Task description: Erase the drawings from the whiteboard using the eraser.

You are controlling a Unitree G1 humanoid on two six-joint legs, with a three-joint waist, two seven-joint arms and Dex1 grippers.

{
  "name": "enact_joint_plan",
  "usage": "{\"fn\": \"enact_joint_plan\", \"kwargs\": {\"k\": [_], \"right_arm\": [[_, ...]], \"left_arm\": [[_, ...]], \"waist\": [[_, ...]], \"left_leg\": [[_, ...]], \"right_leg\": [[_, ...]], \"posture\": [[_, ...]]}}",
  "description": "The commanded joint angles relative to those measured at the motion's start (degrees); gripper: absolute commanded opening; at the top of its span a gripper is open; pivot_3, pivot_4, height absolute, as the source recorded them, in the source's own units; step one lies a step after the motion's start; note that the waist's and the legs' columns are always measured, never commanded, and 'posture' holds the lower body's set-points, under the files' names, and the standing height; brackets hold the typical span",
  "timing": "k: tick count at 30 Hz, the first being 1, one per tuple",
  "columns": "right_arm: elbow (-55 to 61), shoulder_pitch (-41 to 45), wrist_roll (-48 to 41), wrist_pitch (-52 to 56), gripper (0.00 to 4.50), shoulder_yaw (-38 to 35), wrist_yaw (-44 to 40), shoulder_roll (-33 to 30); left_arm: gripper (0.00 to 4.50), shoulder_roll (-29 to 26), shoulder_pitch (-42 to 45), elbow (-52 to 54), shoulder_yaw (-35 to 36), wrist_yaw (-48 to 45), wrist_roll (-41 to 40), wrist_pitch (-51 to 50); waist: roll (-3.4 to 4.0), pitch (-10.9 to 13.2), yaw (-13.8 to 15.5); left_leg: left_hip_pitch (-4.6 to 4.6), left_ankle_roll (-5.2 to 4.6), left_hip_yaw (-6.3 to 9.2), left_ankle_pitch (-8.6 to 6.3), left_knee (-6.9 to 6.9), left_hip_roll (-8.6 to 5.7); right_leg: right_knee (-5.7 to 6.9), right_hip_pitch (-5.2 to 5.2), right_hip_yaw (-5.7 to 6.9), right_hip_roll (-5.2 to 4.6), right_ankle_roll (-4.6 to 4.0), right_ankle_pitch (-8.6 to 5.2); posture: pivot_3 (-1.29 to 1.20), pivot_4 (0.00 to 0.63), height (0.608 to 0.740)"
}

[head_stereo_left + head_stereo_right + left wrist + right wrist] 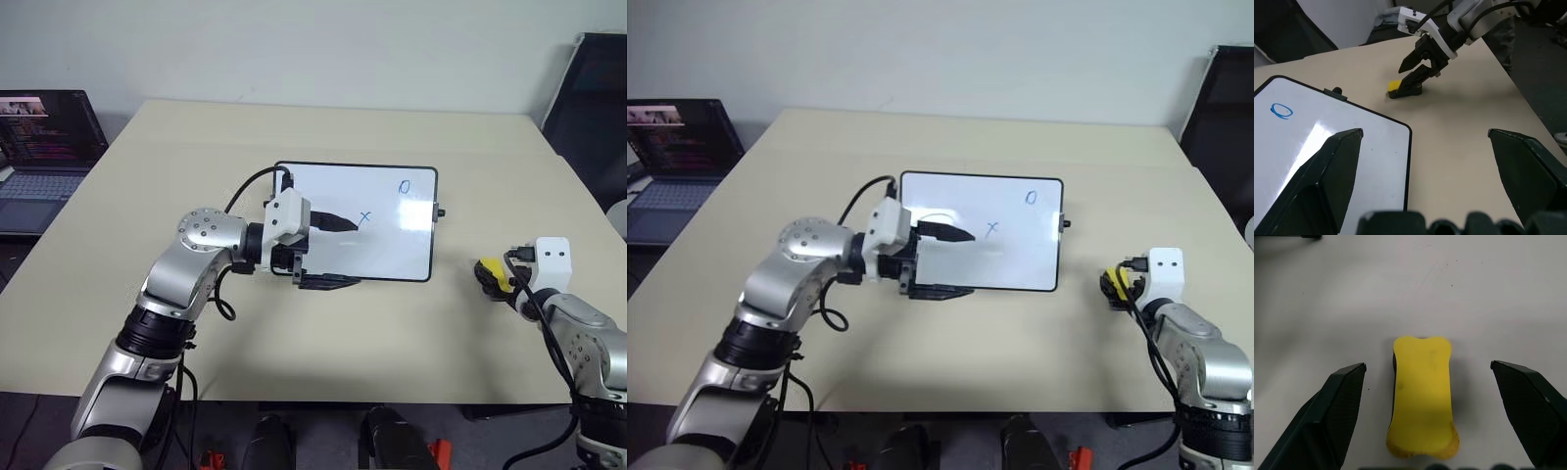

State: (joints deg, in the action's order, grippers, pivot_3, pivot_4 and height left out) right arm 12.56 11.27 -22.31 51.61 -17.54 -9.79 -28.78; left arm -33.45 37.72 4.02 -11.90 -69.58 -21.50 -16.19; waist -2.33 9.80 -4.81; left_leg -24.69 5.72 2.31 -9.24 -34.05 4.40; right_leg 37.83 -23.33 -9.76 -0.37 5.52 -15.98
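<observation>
The yellow eraser [1422, 401] has my fingertips on either side of it, low over the table, so my right gripper should close now and would hold it.
The whiteboard [384, 250] lies flat at the middle of the beige table, with a blue "X" [364, 217] and a blue "O" [404, 186] drawn on it. My left gripper [338, 253] is open at the board's near left part. One finger hangs over the white surface and the other reaches past the near frame edge. The yellow eraser [1422, 401] lies on the table to the right of the board. My right gripper [493, 276] is open around it, one finger on each side and neither touching. The left wrist view shows the eraser [1395, 86] under the right gripper [1397, 82].
An open laptop [39, 147] sits at the table's far left edge. A black chair [593, 88] stands beyond the far right corner. The table's near edge runs just in front of both arms.
</observation>
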Motion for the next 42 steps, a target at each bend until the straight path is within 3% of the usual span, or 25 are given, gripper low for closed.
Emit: {"fn": "enact_joint_plan", "kwargs": {"k": [1, 4, 7, 12, 20, 25, 31, 35, 42], "right_arm": [[-0.3, 1.2, 1.1, -2.0, 4.49, -0.1, -0.6, -0.5], [-1.6, 1.7, 1.8, -2.3, 3.85, 0.2, -0.8, -0.3], [-2.2, 1.8, 2.0, -2.0, 2.68, 0.7, -0.9, -0.3], [-2.0, 1.8, 2.4, -1.7, 1.10, 0.9, -1.1, 0.1], [4.8, -1.1, 1.6, -1.2, 1.01, -1.2, -1.1, 0.9], [16.9, -9.0, 1.5, -3.7, 1.01, -0.9, -1.7, 2.6], [28.3, -11.5, -2.7, -0.3, 1.00, -0.1, -0.4, 6.7], [29.5, -4.4, -1.0, 0.3, 1.00, 5.6, 1.6, 7.3], [14.6, 11.9, 8.6, -6.2, 1.00, 15.6, 3.1, 7.1]], "left_arm": [[4.50, 0.0, -0.1, 2.2, 1.3, 0.2, -0.2, 0.8], [4.50, -0.3, -0.8, 2.1, 1.6, 0.2, -0.2, 1.2], [4.50, -0.4, -1.3, 2.0, 1.7, 0.2, -0.2, 1.5], [4.50, -0.4, -2.0, 1.7, 1.7, 0.2, 0.0, 2.0], [4.50, 0.1, -4.0, 1.5, 3.2, 7.2, 3.0, 1.6], [4.50, 0.0, -6.6, 6.1, 4.8, 10.8, 1.0, -3.6], [4.50, 0.8, -7.7, 9.2, 6.0, 15.0, 0.4, -7.0], [4.50, 1.7, -6.6, 8.9, 6.1, 16.8, 0.8, -7.8], [4.50, 1.8, -2.5, 6.1, 6.1, 17.8, 1.6, -9.4]], "waist": [[0.00, 0.0, 0.0], [0.01, 0.0, 0.0], [0.02, 0.0, 0.0], [0.02, 0.0, 0.0], [0.04, 0.0, 0.0], [0.05, 0.0, 0.0], [0.06, 0.0, -0.1], [0.07, 0.0, -0.2], [0.07, 0.1, 0.0]], "left_leg": [[0.00, 0.00, 0.00, 0.00, 0.00, 0.00], [0.00, 0.00, 0.01, 0.00, 0.00, 0.00], [0.00, 0.00, 0.03, 0.00, 0.00, 0.00], [0.00, -0.01, 0.03, 0.00, 0.00, 0.00], [0.01, -0.01, 0.05, 0.01, -0.01, 0.00], [0.00, -0.01, 0.16, 0.01, 0.04, 0.00], [0.01, -0.01, 0.20, 0.02, -0.03, 0.00], [0.03, -0.04, 0.22, 0.06, -0.11, 0.00], [0.01, -0.07, 0.26, 0.08, -0.21, 0.00]], "right_leg": [[0.01, 0.00, 0.00, 0.00, 0.00, 0.00], [0.02, 0.00, 0.00, 0.01, 0.00, 0.00], [0.03, 0.00, 0.01, 0.01, 0.02, 0.01], [0.04, 0.00, 0.01, 0.01, 0.01, 0.00], [0.07, 0.00, 0.02, 0.02, 0.02, 0.01], [0.09, 0.00, 0.10, 0.03, 0.25, 0.07], [0.16, 0.00, 0.12, 0.04, -0.01, -0.05], [0.18, 0.01, 0.12, 0.04, -0.08, 0.00], [0.12, 0.06, 0.18, 0.05, -0.11, 0.05]], "posture": [[0.00, 0.150, 0.740], [0.00, 0.150, 0.740], [0.00, 0.150, 0.740], [0.00, 0.150, 0.740], [0.00, 0.150, 0.740], [0.00, 0.150, 0.740], [0.00, 0.150, 0.740], [0.00, 0.150, 0.740], [0.00, 0.150, 0.740]]}}
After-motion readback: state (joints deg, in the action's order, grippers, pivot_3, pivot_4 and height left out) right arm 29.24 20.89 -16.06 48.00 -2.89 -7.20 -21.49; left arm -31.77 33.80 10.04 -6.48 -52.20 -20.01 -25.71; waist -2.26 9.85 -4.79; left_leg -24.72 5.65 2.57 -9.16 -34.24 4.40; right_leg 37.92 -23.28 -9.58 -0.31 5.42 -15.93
